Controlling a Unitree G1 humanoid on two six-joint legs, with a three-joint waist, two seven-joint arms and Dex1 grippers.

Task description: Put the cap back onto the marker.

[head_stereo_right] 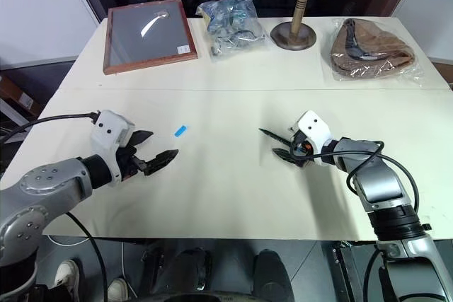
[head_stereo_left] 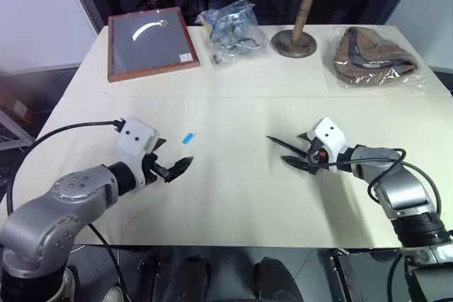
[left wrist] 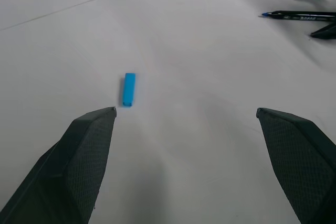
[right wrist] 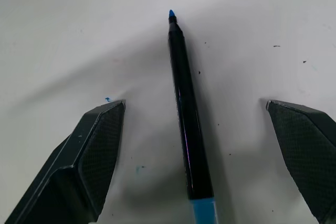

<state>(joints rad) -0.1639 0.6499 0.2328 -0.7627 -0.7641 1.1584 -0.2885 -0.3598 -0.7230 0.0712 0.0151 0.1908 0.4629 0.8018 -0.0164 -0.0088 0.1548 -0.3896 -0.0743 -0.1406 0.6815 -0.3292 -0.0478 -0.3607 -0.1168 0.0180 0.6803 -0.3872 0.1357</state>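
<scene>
My right gripper should close on the black marker, because its fingers reach down beside the marker near the table.
The cap (head_stereo_left: 187,138) is a small light-blue piece lying on the cream table (head_stereo_left: 233,196), left of centre. My left gripper (head_stereo_left: 173,157) hovers just short of it, open and holding nothing; in the left wrist view the cap (left wrist: 128,88) lies just past one fingertip (left wrist: 100,124). The marker (head_stereo_left: 283,143) is thin and black and lies on the table right of centre, its blue tip toward the cap. My right gripper (head_stereo_left: 291,148) is open, one finger on each side of the marker (right wrist: 186,129), not touching it. A blue band shows at the marker's near end.
Along the table's far edge stand a wood-framed grey board (head_stereo_left: 148,40), a clear plastic bag of metal parts (head_stereo_left: 230,26), a wooden stand (head_stereo_left: 304,5) and a brown item in plastic wrap (head_stereo_left: 371,54). Small blue ink marks dot the table near the marker.
</scene>
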